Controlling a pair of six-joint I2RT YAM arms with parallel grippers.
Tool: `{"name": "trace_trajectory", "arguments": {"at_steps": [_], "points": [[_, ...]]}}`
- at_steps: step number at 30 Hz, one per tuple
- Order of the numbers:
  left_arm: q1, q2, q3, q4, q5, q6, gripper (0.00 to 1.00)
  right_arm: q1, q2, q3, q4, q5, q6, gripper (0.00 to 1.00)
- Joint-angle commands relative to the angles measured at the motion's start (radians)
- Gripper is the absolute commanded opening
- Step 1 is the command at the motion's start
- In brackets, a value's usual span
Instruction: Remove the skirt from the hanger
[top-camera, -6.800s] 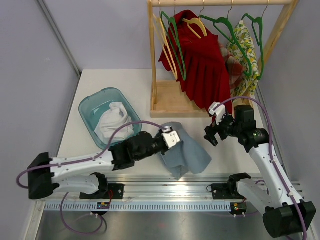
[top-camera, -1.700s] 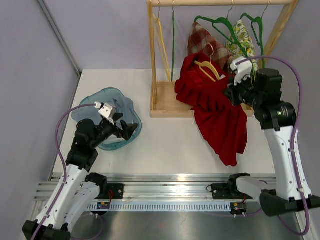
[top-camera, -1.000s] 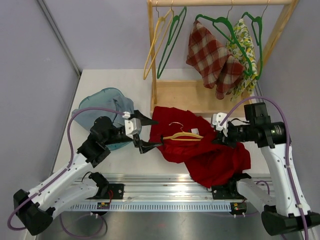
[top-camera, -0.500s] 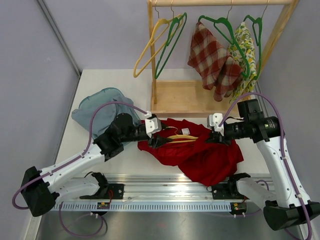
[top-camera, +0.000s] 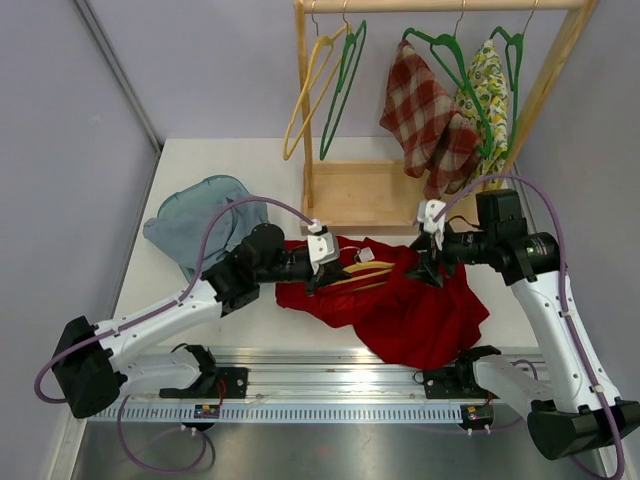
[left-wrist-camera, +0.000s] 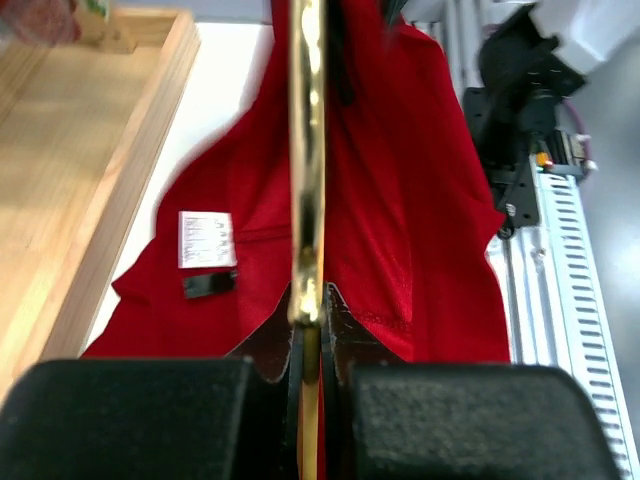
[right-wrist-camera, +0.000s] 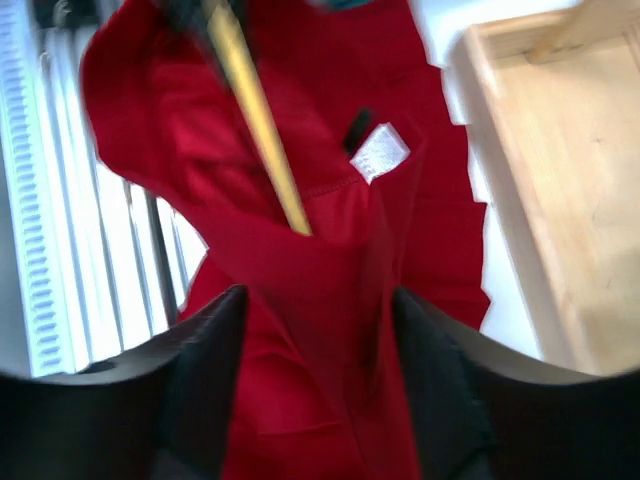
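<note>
I should grab the red skirt by the raised fold near the hanger (top-camera: 409, 275) (right-wrist-camera: 322, 298) with my right gripper next, so the hanger stays free to slide out.
The red skirt (top-camera: 405, 305) lies crumpled on the table in front of the rack, with a yellow hanger (top-camera: 352, 279) still in its waist. My left gripper (top-camera: 325, 272) is shut on the hanger's left end; in the left wrist view the gold bar (left-wrist-camera: 305, 150) runs straight out from the closed jaws (left-wrist-camera: 305, 325) over the red skirt (left-wrist-camera: 400, 200). My right gripper (top-camera: 426, 264) hovers at the skirt's right upper edge, open. In the right wrist view its fingers (right-wrist-camera: 212, 340) straddle a raised fold of the skirt (right-wrist-camera: 320, 330), and the hanger (right-wrist-camera: 258, 120) pokes out above.
The wooden rack with its base tray (top-camera: 365, 195) stands just behind. On it hang an empty yellow hanger (top-camera: 308, 85), a green hanger (top-camera: 342, 75), a plaid cloth (top-camera: 425, 110) and a floral cloth (top-camera: 490, 85). A basket covered by a blue-grey cloth (top-camera: 200, 225) is at left. The metal rail (top-camera: 330, 375) runs along the front.
The skirt on its hanger came off the rack and down onto the table. My left arm left the basket and closed on the hanger. My right gripper shifted slightly up and left over the skirt.
</note>
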Motion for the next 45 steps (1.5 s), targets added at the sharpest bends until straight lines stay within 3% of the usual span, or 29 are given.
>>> {"name": "trace_trajectory", "arguments": {"at_steps": [1, 3, 5, 13, 23, 26, 28, 30, 31, 33, 38, 43, 45], "points": [[-0.002, 0.012, 0.091, 0.029, -0.213, -0.098, 0.0, 0.01, 0.0, 0.126, 0.249, 0.153, 0.505, 0.77], [-0.002, 0.012, 0.101, 0.037, -0.267, -0.138, 0.0, 0.01, 0.016, 0.205, 0.23, 0.164, 0.589, 0.87], [-0.007, 0.013, 0.107, 0.055, -0.316, -0.187, 0.0, 0.009, 0.039, 0.226, 0.222, 0.123, 0.656, 0.91], [-0.041, 0.05, 0.166, 0.066, -0.435, -0.331, 0.0, 0.015, 0.159, 0.236, 0.239, 0.271, 0.797, 0.85], [-0.067, 0.087, 0.215, 0.06, -0.458, -0.359, 0.0, 0.124, 0.243, 0.253, 0.266, 0.552, 0.758, 0.75], [-0.073, 0.087, 0.218, 0.063, -0.456, -0.354, 0.0, 0.137, 0.282, 0.269, 0.266, 0.607, 0.75, 0.58], [-0.075, 0.084, 0.216, 0.06, -0.455, -0.342, 0.0, 0.139, 0.305, 0.294, 0.263, 0.638, 0.748, 0.31], [-0.076, 0.079, 0.212, 0.057, -0.456, -0.328, 0.0, 0.139, 0.311, 0.323, 0.256, 0.649, 0.744, 0.15], [-0.076, 0.076, 0.204, 0.057, -0.455, -0.307, 0.0, 0.139, 0.313, 0.334, 0.253, 0.641, 0.738, 0.0], [-0.076, 0.069, 0.193, 0.06, -0.446, -0.282, 0.0, 0.139, 0.311, 0.37, 0.245, 0.602, 0.719, 0.0], [-0.076, 0.09, 0.193, 0.119, -0.384, -0.182, 0.0, 0.205, 0.329, 0.51, 0.159, 0.258, 0.631, 0.0], [-0.076, 0.145, 0.233, 0.242, -0.317, -0.133, 0.0, 0.285, 0.381, 0.613, 0.101, -0.057, 0.606, 0.0], [-0.075, 0.162, 0.224, 0.326, -0.304, -0.132, 0.0, 0.285, 0.382, 0.664, 0.104, -0.101, 0.62, 0.0]]}}
